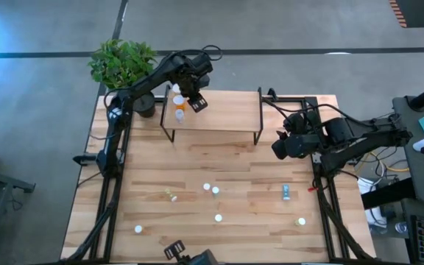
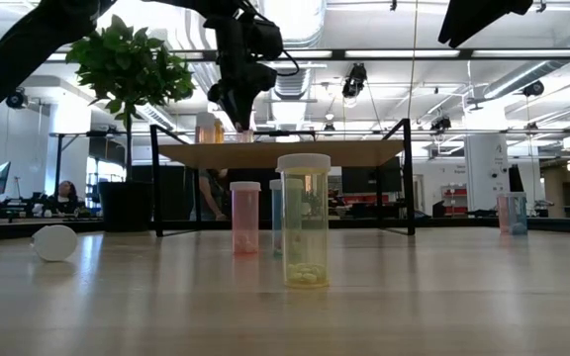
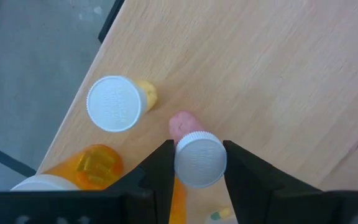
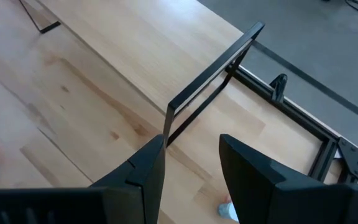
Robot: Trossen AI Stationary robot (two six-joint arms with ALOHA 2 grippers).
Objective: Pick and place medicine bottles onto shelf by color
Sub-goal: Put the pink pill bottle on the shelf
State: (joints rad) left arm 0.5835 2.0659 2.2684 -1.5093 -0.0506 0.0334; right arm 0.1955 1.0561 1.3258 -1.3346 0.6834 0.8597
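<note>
The held pinkish bottle reaches the shelf board beside the yellow bottle in the left wrist view. It is now time for my left gripper to open.
The shelf stands at the table's far side. My left gripper hangs over its left end, pointing down, shut on a pinkish medicine bottle with a white cap. Beside it on the board stand a yellow bottle and an orange one. More bottles stand or lie on the tabletop, among them a pale yellow one, a pink one and a blue-green one. My right gripper waits open in the air off the shelf's right end. My left gripper pinches the pinkish bottle at its white cap between its two fingers, coming from above and pointing down. The bottle stays upright, cap up. Its bottom is at the shelf board; whether it rests there I cannot tell.
A potted plant stands off the shelf's far left corner. The shelf's black wire frame has legs at both ends. The board's middle and right part carries nothing. Loose bottles dot the table's near half.
</note>
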